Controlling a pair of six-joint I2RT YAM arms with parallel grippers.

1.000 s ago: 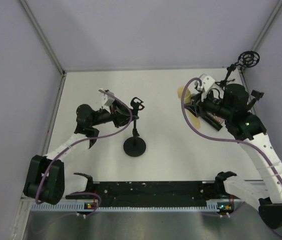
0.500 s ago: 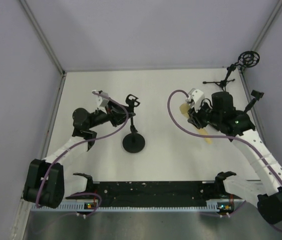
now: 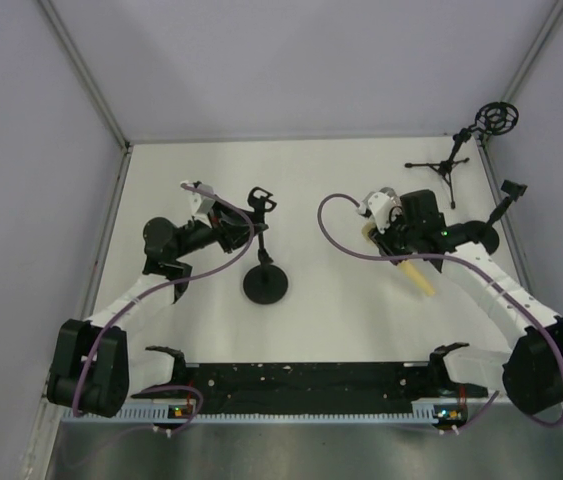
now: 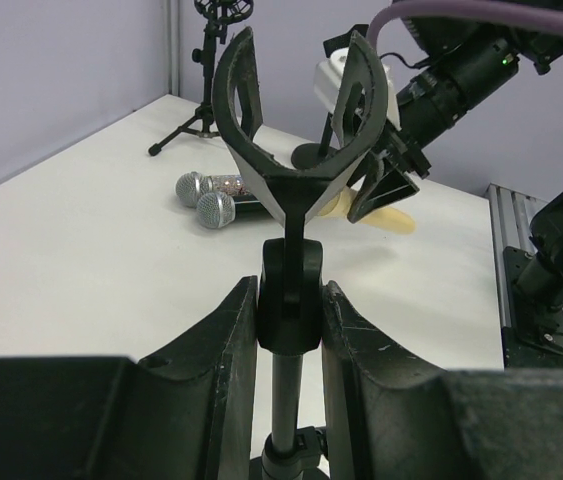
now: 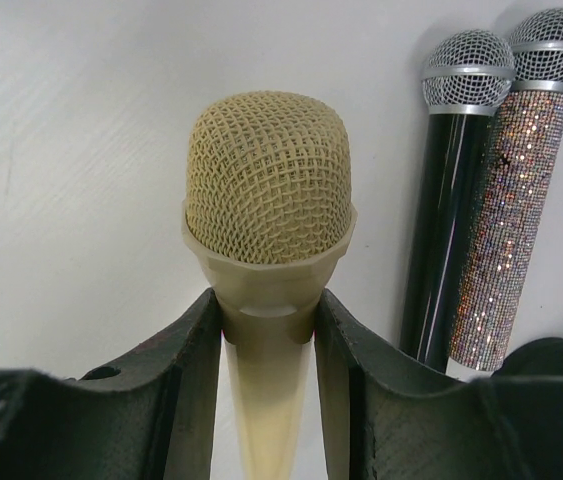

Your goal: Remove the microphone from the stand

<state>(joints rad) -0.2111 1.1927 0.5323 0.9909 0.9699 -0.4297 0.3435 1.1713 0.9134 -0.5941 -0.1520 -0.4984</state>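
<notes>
The cream microphone stays in my right gripper for now; I should lower it about 8 cm and move it about 5 cm outward first, then let go. It hangs above the flat table, so if I opened now, the microphone would fall.
The black stand has a round base and an empty U-shaped clip on top. My left gripper is shut on the stand's neck joint just below the clip; in the top view the left gripper reaches in from the left. The cream microphone, with a mesh head, sits between the fingers of my right gripper, which is shut on its collar. In the top view the right gripper is well right of the stand, and the microphone's handle points toward the near edge, low over the table.
A black microphone and a glitter microphone lie side by side on the table, just right of the held one. A tripod stand with a ring mount stands at the back right. A small black stand is near the right wall.
My right gripper has carried the cream microphone down and toward the near side, turning it. The left gripper has shifted the stand slightly left.
</notes>
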